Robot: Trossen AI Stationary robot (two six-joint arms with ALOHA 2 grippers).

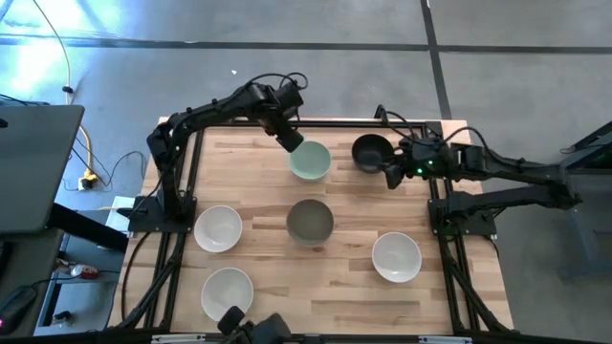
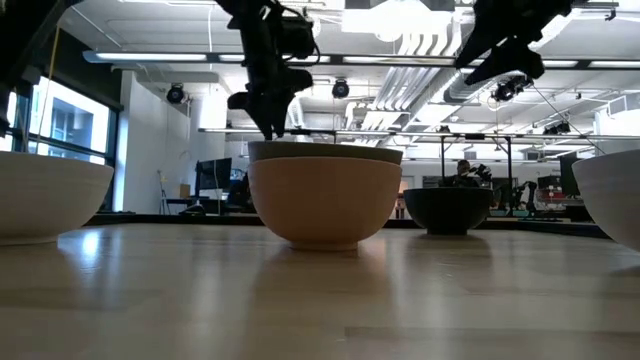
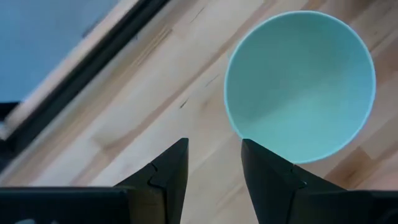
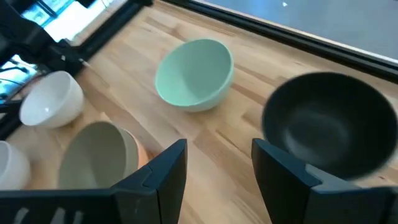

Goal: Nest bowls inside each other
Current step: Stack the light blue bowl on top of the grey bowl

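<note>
The mint green bowl has to nest inside the grey-taupe bowl (image 1: pixel 310 221), so my left gripper needs to grab the mint green bowl's rim (image 1: pixel 292 156) next.
The mint green bowl (image 1: pixel 311 160) stands on its base near the table's far edge. My left gripper (image 1: pixel 292 141) hangs open just over its left rim; in the left wrist view the bowl (image 3: pixel 300 84) lies beside one fingertip of the gripper (image 3: pixel 214 152). The black bowl (image 1: pixel 371 151) stands to the right of the mint one. My right gripper (image 1: pixel 394 172) is open, raised above the table near the black bowl (image 4: pixel 329 124). At mid-table the grey-taupe bowl (image 1: pixel 310 221) sits inside the peach-orange bowl (image 2: pixel 322 200). Three white bowls (image 1: pixel 218 228) (image 1: pixel 227 291) (image 1: pixel 396 257) stand apart.
The black frame rails (image 1: pixel 182 182) run along the table's left and right sides, and a rail (image 3: pixel 93 68) runs close behind the mint bowl. Bare wood (image 1: pixel 316 287) shows between the white bowls at the near side. A grey desk and cables (image 1: pixel 38 162) lie off the table's left.
</note>
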